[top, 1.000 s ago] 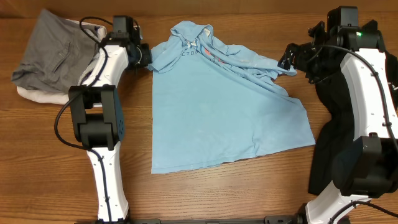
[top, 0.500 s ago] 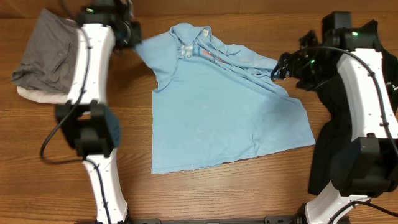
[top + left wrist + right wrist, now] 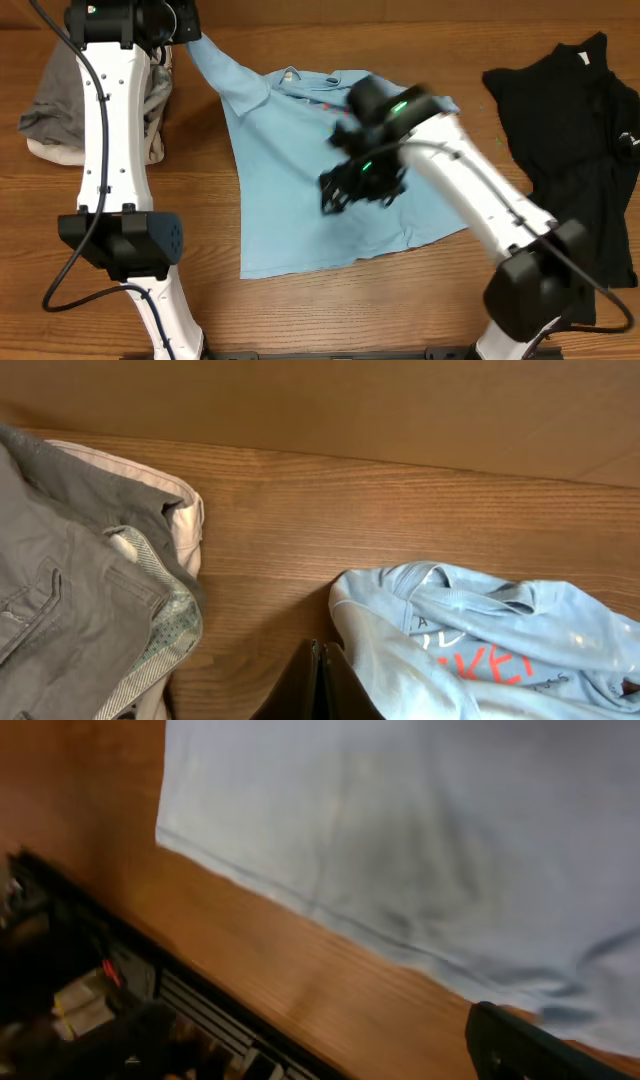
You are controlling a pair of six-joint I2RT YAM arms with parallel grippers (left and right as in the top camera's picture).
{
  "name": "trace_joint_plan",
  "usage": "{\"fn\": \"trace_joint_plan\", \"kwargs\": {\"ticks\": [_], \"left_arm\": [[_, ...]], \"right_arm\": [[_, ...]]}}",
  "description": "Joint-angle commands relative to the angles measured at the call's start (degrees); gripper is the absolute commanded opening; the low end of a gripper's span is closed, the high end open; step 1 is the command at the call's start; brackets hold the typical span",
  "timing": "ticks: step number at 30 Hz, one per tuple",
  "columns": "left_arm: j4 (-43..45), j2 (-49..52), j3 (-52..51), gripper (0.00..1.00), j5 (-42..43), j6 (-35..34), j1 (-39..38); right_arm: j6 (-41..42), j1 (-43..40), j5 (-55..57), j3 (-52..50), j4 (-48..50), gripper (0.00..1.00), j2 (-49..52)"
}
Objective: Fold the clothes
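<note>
The light blue T-shirt needs to be drawn out for folding, so next my right gripper will grab it near its hem point(image 3: 345, 258), opposite the held sleeve point(image 3: 226, 73).
The light blue T-shirt point(image 3: 300, 190) lies spread in the middle of the table, with red lettering showing near its collar point(image 3: 480, 660). My left gripper point(image 3: 188, 28) is at the far left corner, raised. Its fingers point(image 3: 320, 682) are pressed together at the shirt's left sleeve, which stretches up to them. My right gripper point(image 3: 340, 188) is blurred over the middle of the shirt. Two dark fingers show wide apart in the right wrist view, so it is open.
A grey piece point(image 3: 70, 90) point(image 3: 60, 580) lies on a cream piece point(image 3: 55, 155) at the far left. A black shirt point(image 3: 560, 110) lies at the right. The table's front edge with dark fittings point(image 3: 110, 990) shows below the hem.
My left arm has risen and pulled the left sleeve back and to the left. My right arm has swung from the right sleeve to over the shirt's middle, uncovering the black shirt.
</note>
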Motion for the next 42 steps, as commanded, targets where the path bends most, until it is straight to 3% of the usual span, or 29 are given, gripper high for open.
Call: {"fn": "trace_joint_plan", "kwargs": {"ticks": [1, 9, 12, 16, 17, 18, 21, 23, 42], "left_arm": [[1.05, 0.24, 0.04, 0.04, -1.51, 0.9, 0.02], [1.44, 0.26, 0.04, 0.04, -3.28, 0.9, 0.04], [0.92, 0.26, -0.13, 0.04, -3.37, 0.87, 0.02], [0.15, 0.26, -0.17, 0.04, -3.39, 0.9, 0.02], [-0.09, 0.26, -0.17, 0.04, -3.37, 0.9, 0.02], [-0.26, 0.26, -0.17, 0.04, -3.37, 0.9, 0.02], [-0.59, 0.26, -0.39, 0.04, -3.37, 0.9, 0.0], [-1.14, 0.26, -0.44, 0.04, -3.3, 0.87, -0.04], [-6.71, 0.26, -0.44, 0.04, -1.64, -0.02, -0.04]], "right_arm": [[5.01, 5.81, 1.92, -6.29, 3.1, 0.99, -1.64], [11.43, 19.56, 2.69, -16.24, 14.27, 0.98, -1.64], [16.41, 24.17, 14.25, -16.33, 14.16, 0.98, -1.64], [17.33, 22.62, 21.33, -16.5, 13.94, 0.93, -1.64], [17.31, 21.7, 22.38, -16.68, 14.69, 0.88, -1.64], [17.29, 20.09, 23.28, -16.74, 15.98, 0.77, -1.64], [16.44, 15.67, 23.32, -16.74, 19.12, 0.22, -1.62], [15.56, 12.59, 22.82, -16.74, 19.65, 0.04, -1.29], [12.74, -3.5, 17.77, -33.24, 31.93, 0.04, -0.87]]}}
